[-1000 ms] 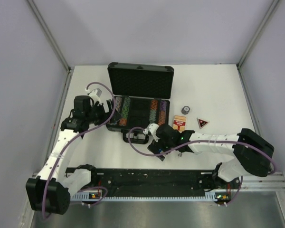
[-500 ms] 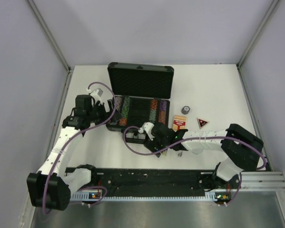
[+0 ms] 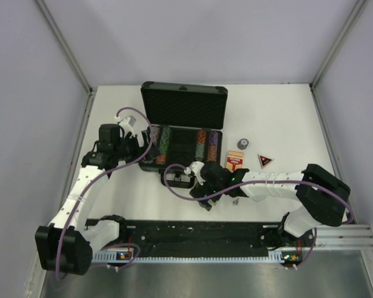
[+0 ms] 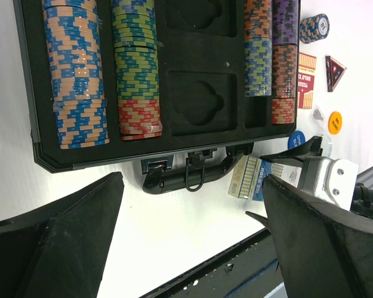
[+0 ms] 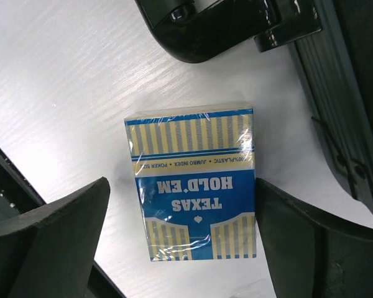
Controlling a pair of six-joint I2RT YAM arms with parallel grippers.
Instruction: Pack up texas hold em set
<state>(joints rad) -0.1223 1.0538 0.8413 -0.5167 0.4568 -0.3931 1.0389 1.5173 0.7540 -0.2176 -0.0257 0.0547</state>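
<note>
My right gripper should close on the blue card box: one finger is down against the card box's side edge.
The black case (image 3: 183,107) lies open, its tray holding rows of multicoloured chips (image 4: 81,74) and two bare card slots. A blue card box (image 5: 193,192) lies flat on the table in front of the case handle (image 5: 217,25). My right gripper (image 5: 180,186) is open and straddles it, the right finger close to its edge. It also shows in the left wrist view (image 4: 255,177). My left gripper (image 4: 191,205) is open and empty at the case's left front (image 3: 137,146). The red card box (image 3: 234,162) and the red triangle (image 3: 265,161) lie right of the case.
A short chip stack (image 3: 243,143) stands right of the case. An orange button (image 4: 335,122) and a blue button (image 4: 296,139) lie near the red box. The black rail (image 3: 193,233) runs along the near edge, close behind my right wrist.
My right arm shifted slightly and came down a little over the blue card box. My left arm shifted only slightly.
</note>
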